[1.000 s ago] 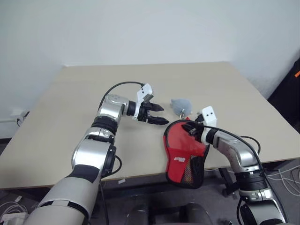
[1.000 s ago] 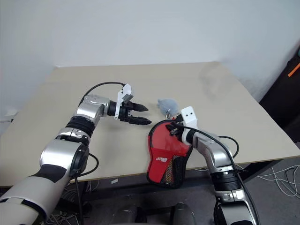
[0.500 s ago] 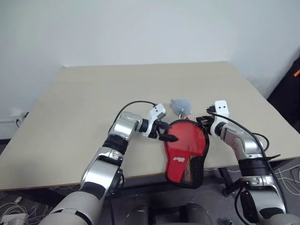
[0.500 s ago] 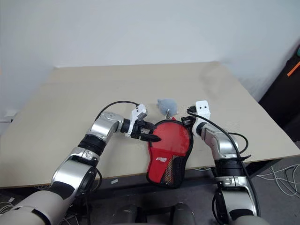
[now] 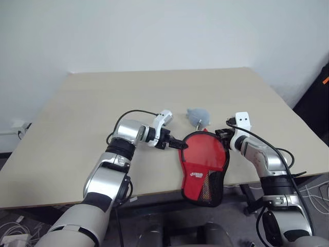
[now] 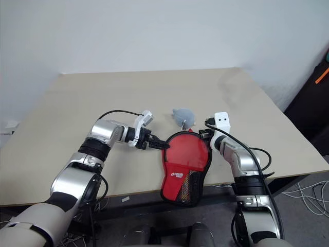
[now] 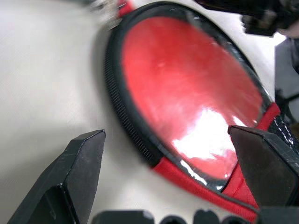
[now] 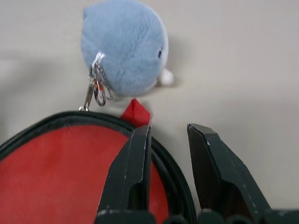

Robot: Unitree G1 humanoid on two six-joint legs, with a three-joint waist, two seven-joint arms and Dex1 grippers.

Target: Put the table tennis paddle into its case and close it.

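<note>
My left gripper grabs the case by its black zipped rim (image 5: 182, 160) next, to pull the case's top end (image 5: 205, 152) to the left.
The red case (image 5: 197, 175) lies flat at the table's front edge, and its black mesh narrow end (image 5: 212, 188) hangs over that edge. Through its clear round panel shows the table tennis paddle's red blade (image 7: 187, 84); the handle is hidden. My left gripper (image 5: 179, 144) stands open at the case's left rim, with its fingers spread wide on either side of the black zip edge (image 7: 124, 112). My right gripper (image 5: 222, 135) is at the top right rim and is slightly open above the case's edge (image 8: 161, 154), close to a small red tab (image 8: 135, 112).
A light blue plush keychain (image 5: 198, 115) with a metal clip (image 8: 96, 88) lies on the table just beyond the case, close to both grippers. The beige table (image 5: 103, 98) stretches away behind and to the left. Black cables trail from both wrists.
The case, under my right gripper a second ago, still lies flat. My left arm came down and rolled its wrist, bringing the open gripper to the case's left rim.
</note>
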